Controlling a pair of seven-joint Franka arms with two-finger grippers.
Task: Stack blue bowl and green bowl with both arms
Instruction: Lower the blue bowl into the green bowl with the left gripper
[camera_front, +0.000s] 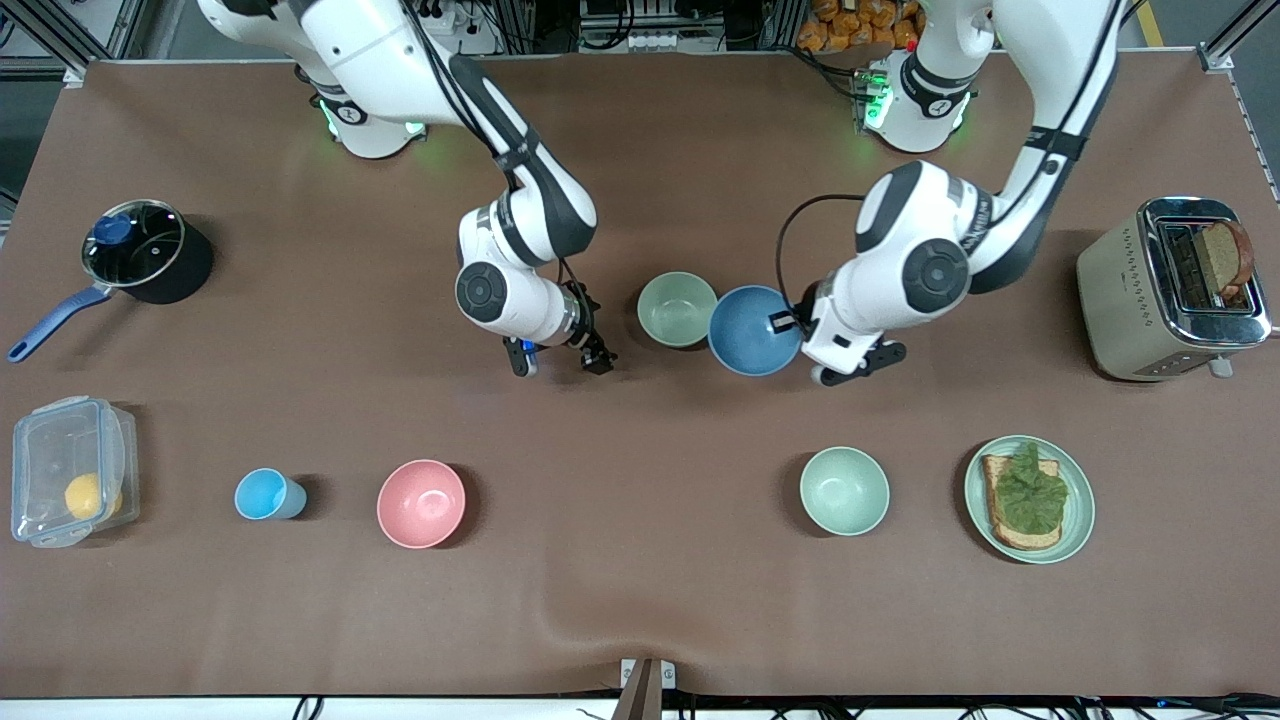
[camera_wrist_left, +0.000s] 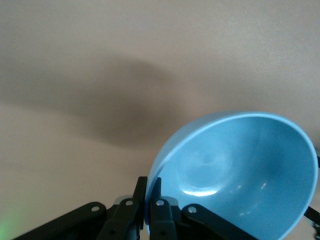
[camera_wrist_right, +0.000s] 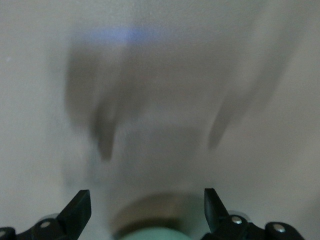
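The blue bowl (camera_front: 750, 332) hangs beside the green bowl (camera_front: 677, 308), so my left gripper should move the blue bowl about 12 cm across, over the green bowl, and lower it about 8 cm before opening.
My left gripper (camera_front: 793, 322) is shut on the rim of the blue bowl (camera_front: 750, 332) and holds it tilted just above the table. The blue bowl sits right beside the green bowl (camera_front: 677, 308), on the side toward the left arm's end. In the left wrist view the fingers (camera_wrist_left: 159, 197) pinch the blue bowl's (camera_wrist_left: 240, 175) rim. My right gripper (camera_front: 562, 364) is open and empty, low over the table beside the green bowl, toward the right arm's end. In the right wrist view the gripper (camera_wrist_right: 145, 197) is spread wide, with the green bowl's edge (camera_wrist_right: 150, 235) just in view.
A mint bowl (camera_front: 844, 490), a green plate with toast (camera_front: 1080, 500), a pink bowl (camera_front: 421, 503), a light-blue cup (camera_front: 265, 494) and a plastic box (camera_front: 70, 480) stand nearer the front camera. A lidded pot (camera_front: 145, 255) and a toaster (camera_front: 1170, 290) stand at the table's ends.
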